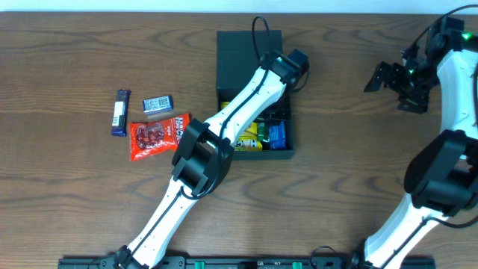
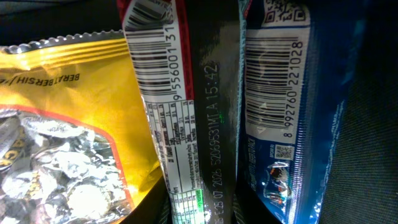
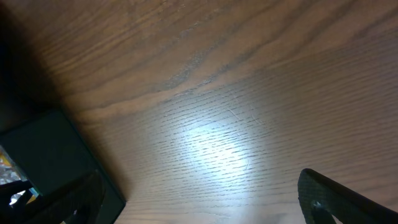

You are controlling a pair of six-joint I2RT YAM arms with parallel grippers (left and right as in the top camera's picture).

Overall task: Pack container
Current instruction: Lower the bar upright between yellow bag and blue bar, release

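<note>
The snack bar (image 2: 186, 93) stands in the container between the yellow and blue packets, so my left gripper should open.
The container (image 1: 240, 49), a dark box with its flap lid open toward the back, stands at the table's top middle; its corner shows in the right wrist view (image 3: 53, 155). My left gripper (image 1: 278, 112) reaches down into it. In the left wrist view it (image 2: 205, 214) is closed around a narrow red-and-black snack bar (image 2: 186, 93), which stands between a yellow packet (image 2: 68, 137) and a blue packet (image 2: 280, 112). My right gripper (image 1: 390, 78) is open and empty, above bare table right of the box; its fingers frame the wood (image 3: 199, 199).
Left of the box lie a red candy packet (image 1: 155, 136), a small grey-blue packet (image 1: 157, 104) and a dark blue bar (image 1: 119, 112). The left arm crosses the box's front left corner.
</note>
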